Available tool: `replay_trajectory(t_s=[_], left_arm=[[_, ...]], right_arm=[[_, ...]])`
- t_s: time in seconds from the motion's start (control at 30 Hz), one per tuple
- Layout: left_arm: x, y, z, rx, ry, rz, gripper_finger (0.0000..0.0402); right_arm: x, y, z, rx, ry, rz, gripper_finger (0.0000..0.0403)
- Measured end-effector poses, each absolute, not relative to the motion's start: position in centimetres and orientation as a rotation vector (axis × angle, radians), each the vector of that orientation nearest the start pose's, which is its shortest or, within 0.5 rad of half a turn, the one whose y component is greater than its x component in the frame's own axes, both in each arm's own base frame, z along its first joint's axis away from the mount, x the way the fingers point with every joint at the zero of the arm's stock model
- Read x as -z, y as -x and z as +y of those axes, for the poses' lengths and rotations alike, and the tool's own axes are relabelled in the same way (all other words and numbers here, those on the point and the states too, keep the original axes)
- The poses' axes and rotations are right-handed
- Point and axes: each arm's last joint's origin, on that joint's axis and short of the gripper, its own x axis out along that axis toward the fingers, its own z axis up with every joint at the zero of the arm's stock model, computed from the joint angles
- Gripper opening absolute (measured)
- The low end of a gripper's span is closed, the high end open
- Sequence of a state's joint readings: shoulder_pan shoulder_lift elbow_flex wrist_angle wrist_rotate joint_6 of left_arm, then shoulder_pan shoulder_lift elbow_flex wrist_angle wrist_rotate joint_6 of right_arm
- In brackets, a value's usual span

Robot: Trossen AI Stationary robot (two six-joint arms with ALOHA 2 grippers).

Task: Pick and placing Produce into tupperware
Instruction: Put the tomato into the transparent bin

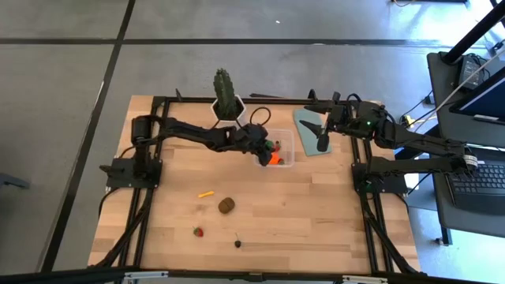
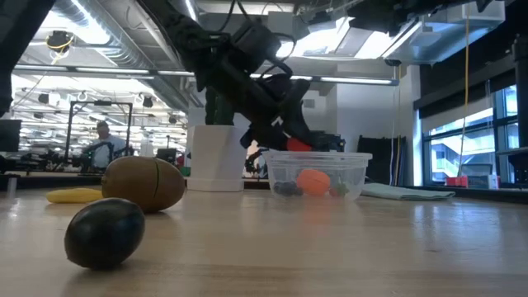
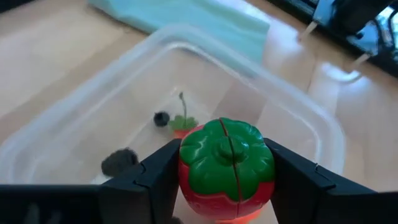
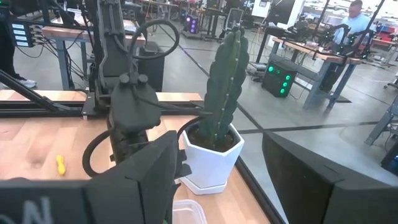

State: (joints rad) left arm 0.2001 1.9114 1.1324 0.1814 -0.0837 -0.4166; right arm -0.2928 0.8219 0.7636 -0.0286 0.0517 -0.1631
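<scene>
The tomato's lower edge is inside the tupperware's rim, over the fruit there, so my left gripper needs to open now.
My left gripper (image 1: 264, 155) reaches from the table's left over the clear square tupperware (image 1: 282, 149) and is shut on a red tomato with a green cap (image 3: 227, 165). Inside the tupperware lie an orange ball (image 2: 312, 181), a dark berry (image 3: 161, 118) and a small red fruit with a stem (image 3: 183, 126). On the table's near half rest a thin yellow stick (image 1: 206, 193), a brown oval (image 1: 226, 206), a strawberry (image 1: 197, 232) and a dark berry (image 1: 237, 243). My right gripper (image 1: 322, 140) waits open above the blue-grey cloth. My left gripper pinches the tomato by its two opposite sides (image 3: 186, 180) between its two fingers (image 3: 155, 180), the green cap turned back toward the wrist. The fingers slant down from the table's left. The tomato (image 2: 299, 146) hangs with its lower edge just inside the tupperware's open top.
A tall green cactus in a white hexagonal pot (image 1: 227, 99) stands just beyond the left arm at the far edge. The flat blue-grey cloth (image 1: 312, 132) lies right of the tupperware. Black frame rails (image 1: 150, 197) run along both sides of the table.
</scene>
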Motion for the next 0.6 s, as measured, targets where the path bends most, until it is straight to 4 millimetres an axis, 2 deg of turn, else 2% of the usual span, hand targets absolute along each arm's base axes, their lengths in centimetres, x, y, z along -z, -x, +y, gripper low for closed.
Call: replay_trajectory(t_s=[0.4, 0.6], left_arm=[[-17.03, -39.54, 8.25, -0.396, 0.436, 0.533, 0.0201], [-17.03, -39.55, 8.21, -0.368, 0.445, 0.538, 0.0239]], right_arm=[[-33.39, -17.63, -5.47, 0.336, 0.15, 0.117, 0.0239], [-33.34, -17.63, -5.47, 0.336, 0.149, 0.122, 0.0239]])
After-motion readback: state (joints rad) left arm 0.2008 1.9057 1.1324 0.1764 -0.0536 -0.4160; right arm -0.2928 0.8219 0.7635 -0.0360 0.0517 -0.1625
